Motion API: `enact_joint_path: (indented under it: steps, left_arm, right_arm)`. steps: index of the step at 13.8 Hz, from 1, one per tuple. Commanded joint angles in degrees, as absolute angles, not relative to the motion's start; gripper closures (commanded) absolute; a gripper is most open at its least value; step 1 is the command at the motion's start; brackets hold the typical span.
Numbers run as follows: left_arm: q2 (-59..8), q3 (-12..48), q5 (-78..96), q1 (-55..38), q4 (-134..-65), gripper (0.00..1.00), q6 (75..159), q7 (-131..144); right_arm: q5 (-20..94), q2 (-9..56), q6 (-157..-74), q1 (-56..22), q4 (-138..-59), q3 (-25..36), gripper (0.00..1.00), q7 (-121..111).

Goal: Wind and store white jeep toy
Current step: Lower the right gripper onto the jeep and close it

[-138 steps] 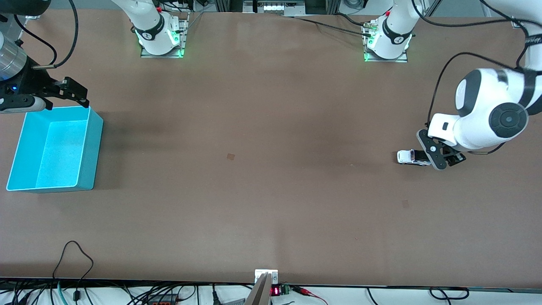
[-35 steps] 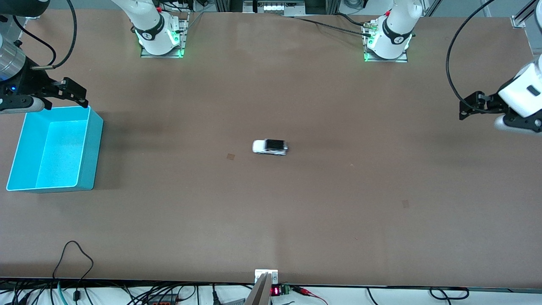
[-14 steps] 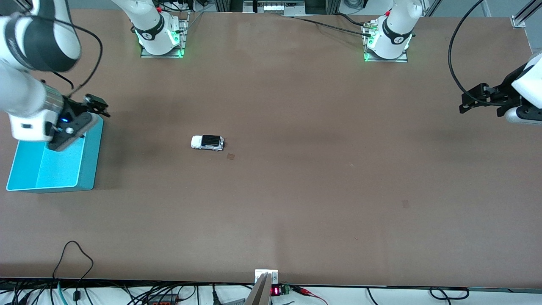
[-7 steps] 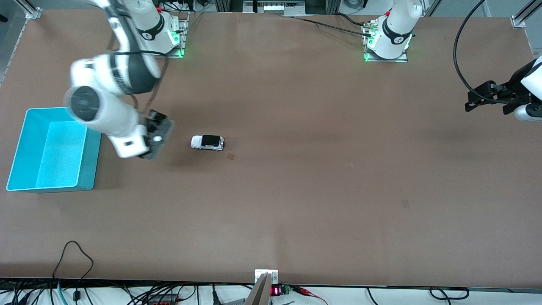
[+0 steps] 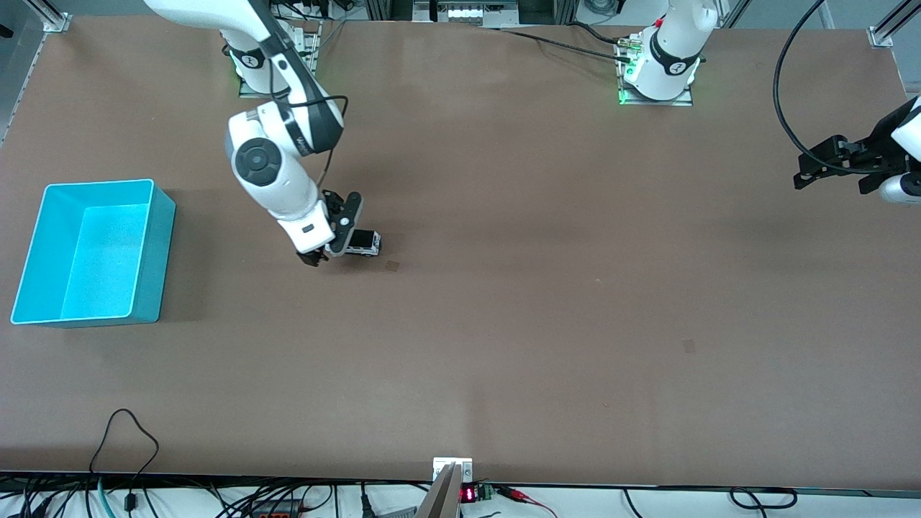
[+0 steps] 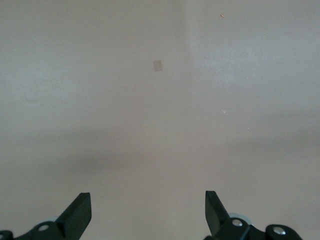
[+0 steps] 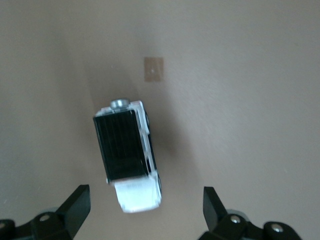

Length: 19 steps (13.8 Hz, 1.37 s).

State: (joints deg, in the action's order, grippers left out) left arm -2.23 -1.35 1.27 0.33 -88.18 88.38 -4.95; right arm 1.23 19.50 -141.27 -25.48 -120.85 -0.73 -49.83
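Note:
The robot's right gripper will next grab the white jeep toy's black-roofed part by its sides to store it in the teal bin.
The white jeep toy (image 5: 364, 244) stands on the brown table, a little toward the right arm's end from the middle, its black roof up. In the right wrist view the jeep (image 7: 128, 157) points its white front at the gap between the fingers. My right gripper (image 5: 332, 234) hangs low over that front end, open (image 7: 145, 210), one fingertip on each side and neither touching. My left gripper (image 5: 827, 162) waits open over the left arm's end of the table; its wrist view shows bare table between the fingertips (image 6: 79, 212).
A teal bin (image 5: 162, 244), open-topped with nothing in it, sits at the right arm's end of the table. A small brown patch (image 5: 392, 265) marks the tabletop just beside the jeep's rear (image 7: 153, 69).
The jeep rolled from the left arm's end toward the bin and has stood still for the last second. My right arm swung from over the bin down to the jeep. The left arm rose.

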Motion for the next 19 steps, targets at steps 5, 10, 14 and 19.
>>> enact_joint_path:
  steps: [5,10,14,19]
  left_arm:
    - [-3.08,-1.23,1.41,0.62,-86.31,0.00,87.28,-4.57]
    - [-3.08,-1.23,1.41,0.62,-86.31,0.00,87.28,-4.66]
    - [-3.08,-1.23,1.41,0.62,-86.31,0.00,87.19,-4.57]
    - [-3.08,-1.23,1.32,0.62,-86.31,0.00,87.19,-4.75]
  right_arm:
    - [1.67,25.39,-150.37,-28.30,-121.82,-0.09,0.00,-51.50]
    - [1.50,26.28,-151.79,-29.09,-121.90,-0.09,0.15,-51.76]
    - [1.49,25.75,-152.05,-29.62,-121.90,-0.09,1.00,-52.48]
    - [1.58,20.67,-141.28,-27.25,-117.96,1.14,1.00,-48.36]
